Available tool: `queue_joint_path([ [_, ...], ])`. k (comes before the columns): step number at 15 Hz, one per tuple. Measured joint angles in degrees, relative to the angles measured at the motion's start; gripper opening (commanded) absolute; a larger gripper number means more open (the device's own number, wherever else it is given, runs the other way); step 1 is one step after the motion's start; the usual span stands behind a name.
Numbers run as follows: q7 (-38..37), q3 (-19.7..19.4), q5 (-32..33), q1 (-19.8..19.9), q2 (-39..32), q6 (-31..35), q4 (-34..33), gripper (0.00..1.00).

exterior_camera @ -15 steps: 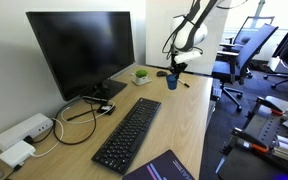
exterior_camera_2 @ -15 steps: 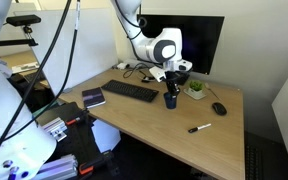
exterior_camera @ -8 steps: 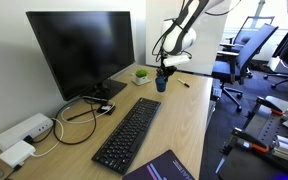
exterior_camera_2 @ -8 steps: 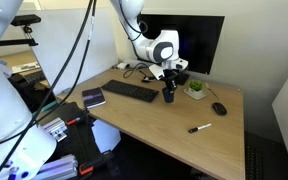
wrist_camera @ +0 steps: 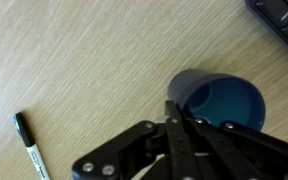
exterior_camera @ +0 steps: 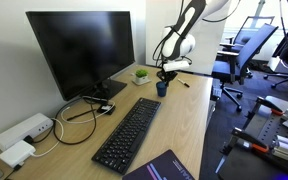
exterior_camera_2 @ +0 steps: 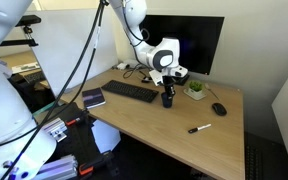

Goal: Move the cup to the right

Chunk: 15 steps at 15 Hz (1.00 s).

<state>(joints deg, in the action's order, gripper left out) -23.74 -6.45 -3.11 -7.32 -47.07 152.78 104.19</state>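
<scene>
My gripper should release the small dark blue cup (exterior_camera: 161, 88) now. The desk below the cup is flat, so the cup would stay upright if I opened my gripper.
The small dark blue cup (exterior_camera: 161, 88) is on the wooden desk between the keyboard and the white plant pot. It also shows in the other exterior view (exterior_camera_2: 168, 98) and in the wrist view (wrist_camera: 224, 105). My gripper (exterior_camera: 162, 75) comes down on it from above and is shut on its rim; it also shows in an exterior view (exterior_camera_2: 168, 88). In the wrist view the gripper (wrist_camera: 174, 112) has its two fingers close together at the cup's left wall. Whether the cup rests on the desk or hangs just above it cannot be told.
A black keyboard (exterior_camera: 129, 130) lies beside the cup. A monitor (exterior_camera: 79, 50) stands behind, with a white plant pot (exterior_camera: 141, 75) close by. A marker (exterior_camera_2: 200, 128), a mouse (exterior_camera_2: 219, 108) and a notebook (exterior_camera_2: 93, 98) are on the desk. The marker (wrist_camera: 29, 145) also shows in the wrist view.
The gripper has carried the cup a short way toward the plant pot and keyboard, then nearly stopped. The other objects have not moved.
</scene>
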Motion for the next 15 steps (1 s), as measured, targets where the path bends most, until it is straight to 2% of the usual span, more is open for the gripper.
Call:
queue_joint_path([
  [5,0.0,0.0,-0.92,0.21,-0.04,0.0,-0.03,0.01],
  [6,0.0,0.0,-1.02,0.22,-0.04,0.0,-0.03,0.29],
  [8,0.0,0.0,-1.25,0.23,-0.05,0.0,-0.03,0.36],
  [15,-0.01,-0.52,-1.56,0.29,0.17,0.01,-0.55,0.85],
])
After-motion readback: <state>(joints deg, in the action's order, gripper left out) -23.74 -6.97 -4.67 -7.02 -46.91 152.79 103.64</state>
